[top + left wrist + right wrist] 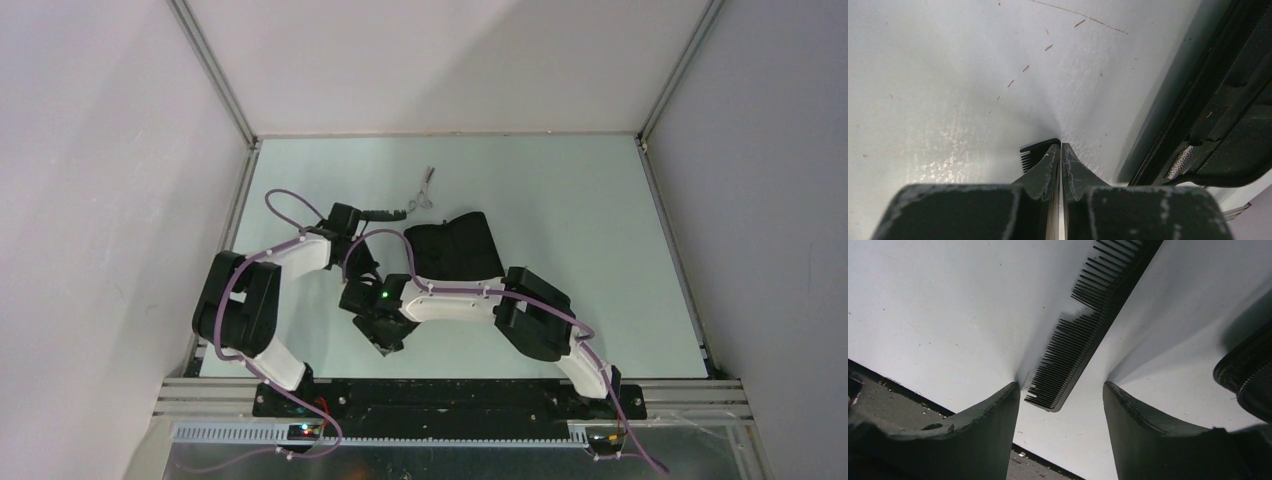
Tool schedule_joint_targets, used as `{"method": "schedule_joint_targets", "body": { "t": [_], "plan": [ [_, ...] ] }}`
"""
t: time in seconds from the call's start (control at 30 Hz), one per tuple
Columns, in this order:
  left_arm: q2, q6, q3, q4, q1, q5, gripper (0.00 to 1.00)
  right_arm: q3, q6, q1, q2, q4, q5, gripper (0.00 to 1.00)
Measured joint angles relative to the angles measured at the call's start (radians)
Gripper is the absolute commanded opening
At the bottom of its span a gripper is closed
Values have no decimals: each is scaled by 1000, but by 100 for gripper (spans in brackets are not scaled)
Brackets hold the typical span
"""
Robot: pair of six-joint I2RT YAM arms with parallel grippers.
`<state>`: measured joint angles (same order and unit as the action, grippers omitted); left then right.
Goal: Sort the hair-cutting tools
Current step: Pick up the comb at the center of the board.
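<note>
My right gripper is about to grab the second black comb across its fine-toothed end [1055, 382]. The rest of the comb will then be free to insert into the case.
My left gripper [360, 215] is shut on a slim black comb [388, 212] just left of the black case. In the left wrist view the jaws [1060, 146] are pressed together, with the comb's teeth [1034, 154] showing beside the left finger. My right gripper [385, 338] is open, low over the table near its front edge. In the right wrist view [1062, 386] the same comb [1083, 335], held by my left gripper, has its other end between the open fingertips. One pair of silver scissors [425, 190] lies beyond the case. The other scissors are out of view.
The black fabric case [455, 248] lies mid-table beside both grippers; its zipped edge shows in the left wrist view [1208, 125] and the right wrist view [1248, 380]. The table's front edge [908, 395] is just behind the right fingers. Grey walls enclose the table.
</note>
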<state>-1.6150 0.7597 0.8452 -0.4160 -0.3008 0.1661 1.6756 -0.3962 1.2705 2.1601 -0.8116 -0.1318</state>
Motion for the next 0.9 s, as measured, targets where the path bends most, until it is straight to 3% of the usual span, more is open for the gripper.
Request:
{"method": "schedule_joint_targets", "body": {
  "t": [0.23, 0.63, 0.77, 0.9],
  "plan": [
    [-1, 1, -2, 4, 0, 4, 10, 32, -45, -2, 23, -37, 17, 57],
    [0, 10, -9, 14, 13, 24, 10, 40, -106, -34, 29, -86, 22, 21],
    [0, 11, -9, 15, 16, 31, 17, 33, -101, -40, 24, -91, 23, 7],
    [18, 10, -15, 8, 26, 43, 32, 13, -90, -39, 10, -87, 10, 0]
  ]
}}
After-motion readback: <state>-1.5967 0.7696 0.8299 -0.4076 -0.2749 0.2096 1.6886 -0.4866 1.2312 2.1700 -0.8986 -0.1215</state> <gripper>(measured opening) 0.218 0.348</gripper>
